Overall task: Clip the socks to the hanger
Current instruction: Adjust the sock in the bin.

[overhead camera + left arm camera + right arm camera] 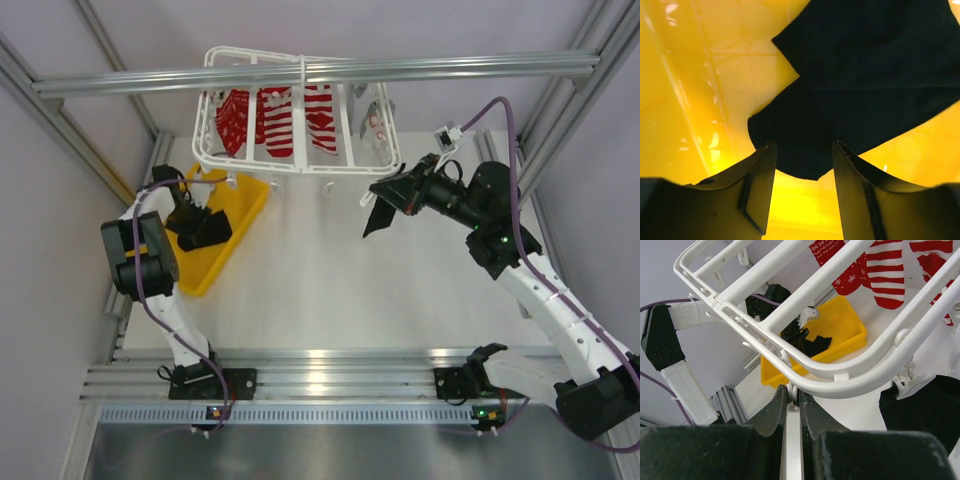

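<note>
The end of the black sock lies between the left gripper's fingers in the left wrist view, so the left gripper needs to close and would hold the sock.
The white hanger hangs from the top rail and also fills the right wrist view. My right gripper is shut on one of its small white clips under the near rim. A black sock hangs from a neighbouring clip, and it shows in the top view just below that gripper. My left gripper is open, low in the yellow tray, its fingertips on either side of the edge of another black sock lying there. In the top view it sits inside the tray.
Red-and-white patterned socks and a grey-white garment hang from the hanger's far clips. The yellow tray lies at the table's left. An aluminium rail crosses overhead; frame posts stand on both sides.
</note>
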